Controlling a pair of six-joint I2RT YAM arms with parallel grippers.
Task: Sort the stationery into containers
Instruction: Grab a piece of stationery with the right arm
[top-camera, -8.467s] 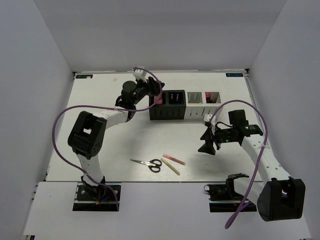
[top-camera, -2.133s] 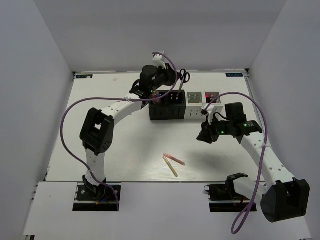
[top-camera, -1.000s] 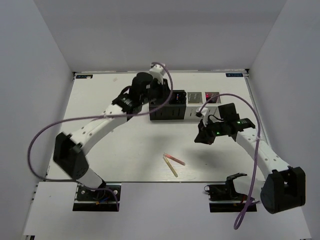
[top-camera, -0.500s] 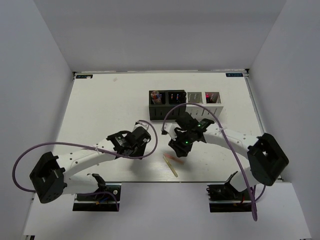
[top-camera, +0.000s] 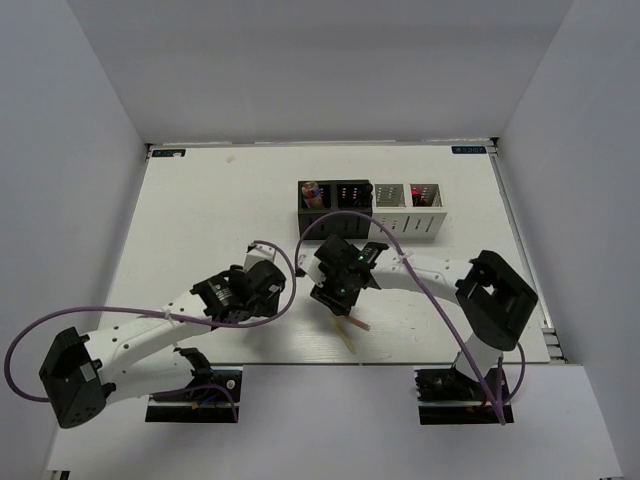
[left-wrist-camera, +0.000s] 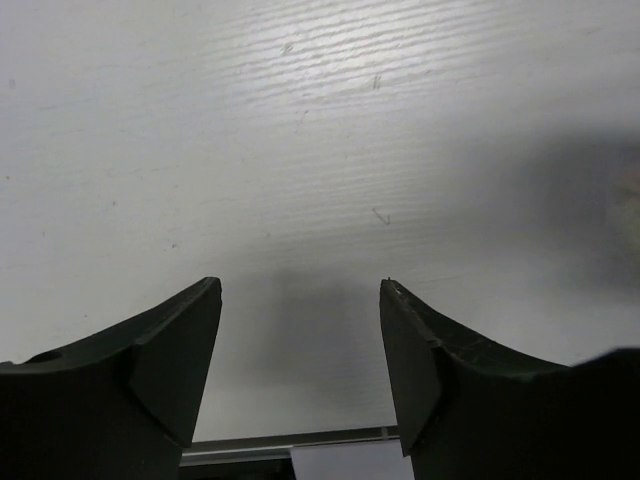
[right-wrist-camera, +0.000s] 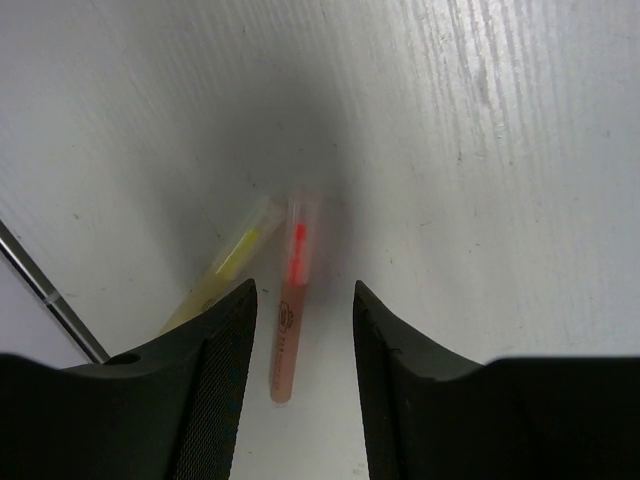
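Note:
The pink stick (top-camera: 354, 322) (right-wrist-camera: 290, 315) lies on the tabletop below my right gripper's fingers, so closing now would miss it. The gripper lowers first, then closes.
A thin pink stick (right-wrist-camera: 290, 315) and a tan stick (right-wrist-camera: 228, 262) lie side by side on the table near its front edge; they show in the top view as the pink stick (top-camera: 354, 322) and the tan stick (top-camera: 346, 340). My right gripper (top-camera: 335, 300) hangs open just above them, its jaws either side of the pink stick (right-wrist-camera: 304, 330). My left gripper (top-camera: 262, 290) is open and empty over bare table (left-wrist-camera: 300, 290), left of the sticks. Four cube bins (top-camera: 368, 210) stand in a row at the back; the left black bin holds coloured items.
The table's front edge (top-camera: 330, 365) runs just below the sticks. White walls enclose the table on three sides. Purple cables loop off both arms.
The left arm has come down from the bins to the front of the table. The right gripper has moved left over the sticks. The left gripper has drawn back a long way.

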